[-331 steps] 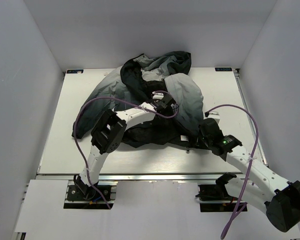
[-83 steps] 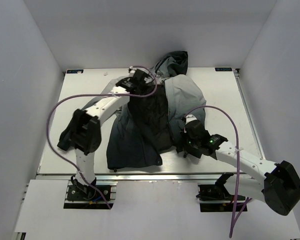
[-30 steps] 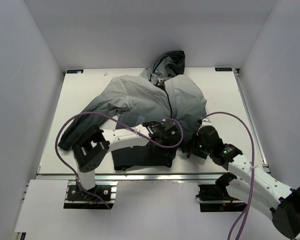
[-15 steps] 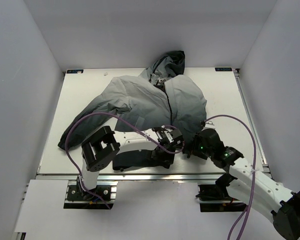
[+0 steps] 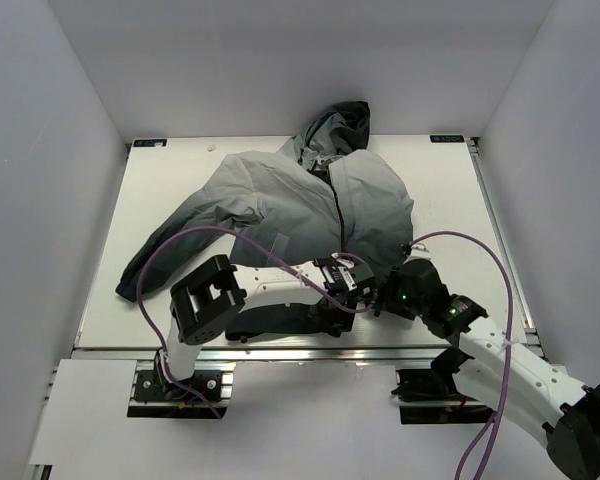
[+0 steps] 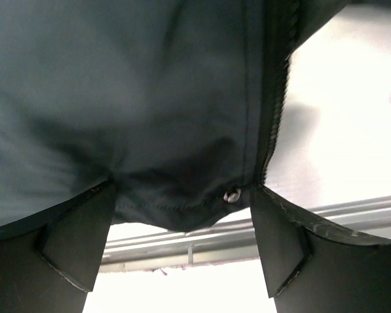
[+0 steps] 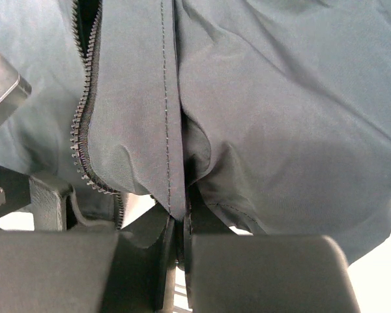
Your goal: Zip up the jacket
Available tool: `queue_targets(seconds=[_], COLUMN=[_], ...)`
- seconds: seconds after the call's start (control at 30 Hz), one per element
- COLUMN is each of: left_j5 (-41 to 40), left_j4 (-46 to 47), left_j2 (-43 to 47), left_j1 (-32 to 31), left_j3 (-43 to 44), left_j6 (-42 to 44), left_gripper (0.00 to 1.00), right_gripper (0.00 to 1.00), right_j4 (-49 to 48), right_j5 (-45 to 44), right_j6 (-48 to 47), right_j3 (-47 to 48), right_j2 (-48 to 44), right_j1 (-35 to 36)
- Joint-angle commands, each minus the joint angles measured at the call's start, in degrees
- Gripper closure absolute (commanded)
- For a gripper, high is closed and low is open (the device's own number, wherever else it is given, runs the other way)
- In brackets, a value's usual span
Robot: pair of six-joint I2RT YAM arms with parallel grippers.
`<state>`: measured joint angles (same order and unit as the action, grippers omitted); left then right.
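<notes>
I need to close my left gripper on the hem corner (image 6: 224,198) now, because the corner and its metal snap are between both open fingers and would be caught.
The jacket (image 5: 310,200) lies spread on the table, with its hood at the far side and its black hem towards me. My left gripper (image 5: 342,292) hovers at the hem's middle. In the left wrist view this gripper (image 6: 182,254) is open, and the dark hem corner with a metal snap (image 6: 232,194) hangs between its fingers, beside the zipper teeth (image 6: 274,104). My right gripper (image 5: 380,297) sits just right of it. In the right wrist view the right gripper (image 7: 180,228) is shut on a fold of the hem, right of the zipper teeth (image 7: 78,143).
The white table (image 5: 160,200) ends in an aluminium rail (image 5: 310,350) just below the hem, also seen in the left wrist view as the rail (image 6: 202,241). Purple cables (image 5: 180,250) loop over both arms. White walls close in three sides.
My left gripper has moved towards me and to the right, ending over the hem close to the right gripper. The right gripper has kept its hold and barely shifted.
</notes>
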<state>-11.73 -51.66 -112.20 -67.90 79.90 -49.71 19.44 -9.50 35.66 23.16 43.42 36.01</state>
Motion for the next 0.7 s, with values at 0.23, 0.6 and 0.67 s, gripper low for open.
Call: queue_targets(seconds=[0.23,0.6,0.67], left_j5=[-2.42,-1.19,-1.19], left_j4=[-1.42,-0.20,0.59], left_j2=[-5.21,-5.49,-4.87], left_j1=[-0.22,-0.22,-0.22], left_j3=[3.33,1.67,1.31], left_j6=[2.78,3.48,3.75], left_gripper=[0.26,0.96,1.00], right_gripper=[1.00,1.00,1.00], right_j4=[-0.02,0.86,0.95], right_j5=[-1.40,-2.02,-2.02], right_j6=[1.08,1.08,0.90], right_j3=[-0.75,-1.27,-1.36], right_j2=[-2.55,-3.43,-3.52], right_j1=[-0.15,-0.24,-0.15])
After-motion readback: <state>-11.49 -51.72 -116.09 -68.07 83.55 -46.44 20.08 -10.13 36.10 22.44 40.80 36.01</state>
